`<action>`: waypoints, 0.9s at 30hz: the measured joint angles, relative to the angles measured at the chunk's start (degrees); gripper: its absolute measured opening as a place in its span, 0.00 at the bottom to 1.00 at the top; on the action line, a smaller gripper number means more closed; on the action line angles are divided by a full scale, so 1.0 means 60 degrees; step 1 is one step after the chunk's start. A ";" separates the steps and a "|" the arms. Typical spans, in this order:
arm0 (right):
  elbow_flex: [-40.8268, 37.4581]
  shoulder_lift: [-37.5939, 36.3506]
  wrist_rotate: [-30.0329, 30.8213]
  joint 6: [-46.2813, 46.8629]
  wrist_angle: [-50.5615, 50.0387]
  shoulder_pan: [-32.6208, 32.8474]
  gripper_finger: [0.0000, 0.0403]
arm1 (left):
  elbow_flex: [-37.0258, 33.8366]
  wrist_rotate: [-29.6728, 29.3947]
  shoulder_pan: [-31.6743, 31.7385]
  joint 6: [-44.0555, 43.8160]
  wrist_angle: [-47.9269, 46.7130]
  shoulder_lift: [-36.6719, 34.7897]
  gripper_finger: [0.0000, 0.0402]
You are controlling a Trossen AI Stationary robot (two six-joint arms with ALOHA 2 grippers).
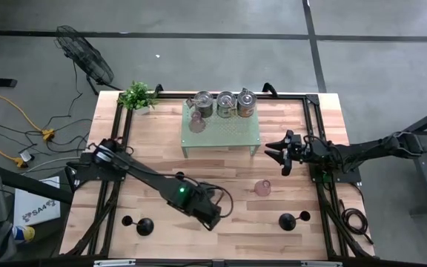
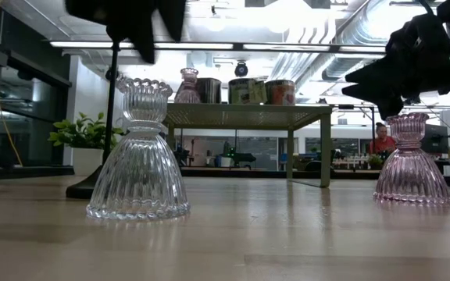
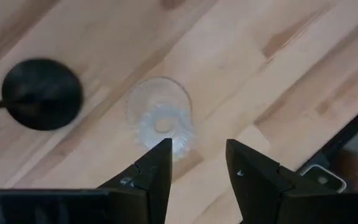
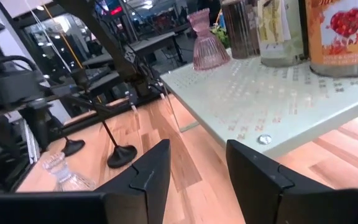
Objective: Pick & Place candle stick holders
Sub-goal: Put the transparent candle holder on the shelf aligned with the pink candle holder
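My left gripper should next grab the clear glass candle stick holder by its scalloped top rim [image 3: 180,129] to put it on the small shelf.
A clear ribbed glass candle stick holder [image 3: 160,121] [image 2: 139,156] stands upright on its wide base near the table's front. My left gripper [image 3: 197,168] [image 1: 215,215] hangs open right above it, pointing down, fingertips clear of the glass. A pink glass holder [image 1: 262,188] [image 2: 411,160] stands on the table toward the right. Another pink one [image 1: 196,122] [image 4: 207,40] stands on the small shelf [image 1: 232,133]. My right gripper [image 1: 282,152] [image 4: 194,180] waits open and level at the right, pointing at the shelf.
Three tins [image 1: 225,104] stand along the shelf's far edge. Two black stands with round bases and thin stems are near the front edge, one at the left [image 1: 145,227] beside the clear holder, one at the right [image 1: 286,219]. A potted plant [image 1: 137,95] sits at the far left corner.
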 joint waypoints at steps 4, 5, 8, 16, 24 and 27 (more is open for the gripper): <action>0.0000 0.0081 0.0000 -0.0003 -0.0094 -0.0001 0.37 | 0.0115 0.0234 0.0073 0.0199 0.0087 0.0100 0.37; 0.0000 0.0085 0.0000 -0.0003 -0.0099 0.0002 0.37 | 0.0126 0.0255 0.0086 0.0198 0.0158 0.0193 0.37; 0.0000 0.0161 0.0000 -0.0003 -0.0169 0.0001 0.37 | 0.0089 0.0441 0.0125 0.0192 -0.0060 0.0332 0.37; 0.0000 0.0177 -0.0001 -0.0003 -0.0303 0.0003 0.37 | 0.0104 0.0632 0.0125 0.0217 0.0029 0.0603 0.37; 0.0000 0.0216 0.0000 -0.0003 -0.0389 0.0003 0.37 | 0.0104 0.0597 0.0125 0.0221 -0.0188 0.0606 0.37; 0.0000 0.0216 0.0000 -0.0003 -0.0391 0.0003 0.37 | 0.0111 0.0606 0.0125 0.0253 -0.0218 0.0748 0.37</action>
